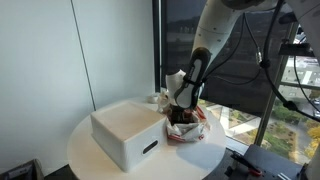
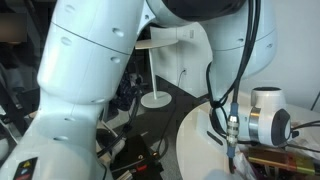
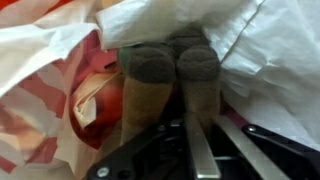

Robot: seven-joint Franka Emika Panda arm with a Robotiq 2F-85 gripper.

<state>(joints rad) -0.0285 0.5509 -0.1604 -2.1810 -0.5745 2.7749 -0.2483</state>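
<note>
The brown soft object's rounded ends lie down between the plastic bag's white folds, so it is now time for my gripper to release the brown soft object.
My gripper (image 1: pixel 182 112) reaches down into a red-and-white plastic bag (image 1: pixel 187 132) on the round white table (image 1: pixel 85 150). In the wrist view the bag (image 3: pixel 40 110) is open around a brown soft object (image 3: pixel 150 70) with two rounded, side-by-side ends. My gripper's fingers (image 3: pixel 205 125) are close together, and the lower part of the brown object's right-hand piece runs in between them. Something red shows beside the brown object; what else is in the bag is hidden. In an exterior view much of the arm (image 2: pixel 262 122) shows above the table edge (image 2: pixel 200 130).
A white rectangular box (image 1: pixel 125 130) stands on the table right beside the bag. A tall window and a dark frame (image 1: pixel 158 45) are behind the table. A white stand with a round base (image 2: pixel 155 98) is on the floor, and cables hang by the arm.
</note>
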